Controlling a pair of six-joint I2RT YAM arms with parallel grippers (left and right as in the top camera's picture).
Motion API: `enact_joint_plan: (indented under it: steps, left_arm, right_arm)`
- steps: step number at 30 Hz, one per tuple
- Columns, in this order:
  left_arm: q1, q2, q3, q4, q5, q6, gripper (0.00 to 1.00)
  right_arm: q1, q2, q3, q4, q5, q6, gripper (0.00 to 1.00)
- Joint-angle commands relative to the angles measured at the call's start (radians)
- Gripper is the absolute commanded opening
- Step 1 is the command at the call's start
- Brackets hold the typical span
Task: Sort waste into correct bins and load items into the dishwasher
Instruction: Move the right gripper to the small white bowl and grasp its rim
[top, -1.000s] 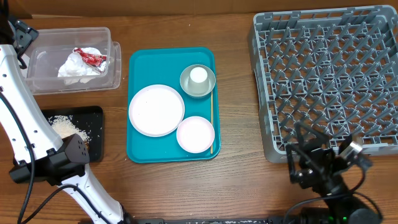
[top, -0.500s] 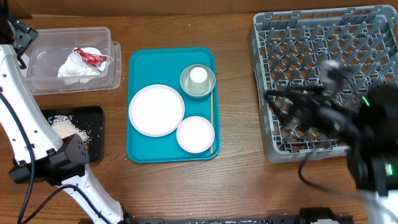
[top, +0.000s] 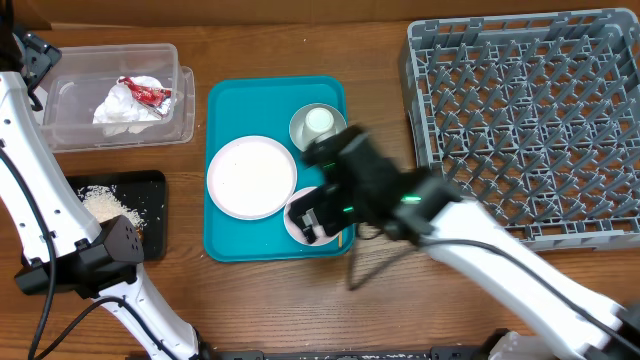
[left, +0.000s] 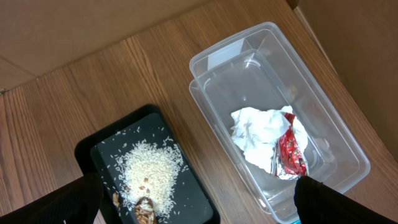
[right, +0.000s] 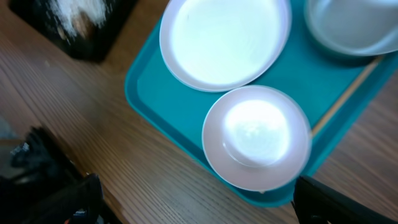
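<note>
My right gripper grabs the small white bowl (right: 256, 137) by its rim (right: 211, 160) next, one finger inside, which leaves its body free to load tilted into the dish rack.
My right gripper (top: 318, 215) hovers open and empty over the small white bowl (right: 256, 137) on the teal tray (right: 149, 81); its fingers (right: 199, 202) are spread wide. The large pale plate (top: 250, 177) lies beside the bowl. The white cup (top: 319, 121) stands in the silvery-grey bowl (top: 298, 125). The wooden stick (right: 345, 93) lies along the tray's side. The grey dish rack (top: 520, 100) is at the right. The clear tub (left: 323, 106) holds the napkin (left: 261, 134) and red wrapper (left: 291, 152). The black tray (left: 193, 186) holds rice (left: 149, 171). My left gripper (left: 199, 199) is open and empty above them.
The left arm's white links (top: 30, 190) run along the left edge, over part of the black tray (top: 150, 190). The right arm (top: 480, 250) stretches across the wooden table from the lower right. A cardboard wall (left: 348, 37) stands behind the tub.
My right arm has swung from the lower right, past the dish rack, to over the teal tray's small white bowl. The left arm has not moved.
</note>
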Motion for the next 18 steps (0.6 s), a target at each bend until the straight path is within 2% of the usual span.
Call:
enact_joint_plan:
  steps: [1, 9, 12, 18]
  left_arm:
    - [0.005, 0.000, 0.003, 0.001, -0.013, 0.001, 1.00]
    - [0.005, 0.000, 0.003, 0.001, -0.013, 0.002, 1.00]
    - [0.005, 0.000, 0.003, 0.001, -0.013, 0.001, 1.00]
    - [0.005, 0.000, 0.003, 0.001, -0.013, 0.001, 1.00]
  right_arm:
    - [0.051, 0.092, 0.022, 0.028, 0.019, 0.001, 1.00]
    - [0.081, 0.301, 0.022, 0.122, -0.010, 0.009, 1.00]
    - [0.081, 0.333, 0.021, 0.126, 0.042, 0.043, 0.90]
    - [0.090, 0.393, 0.019, 0.146, 0.080, 0.108, 0.83]
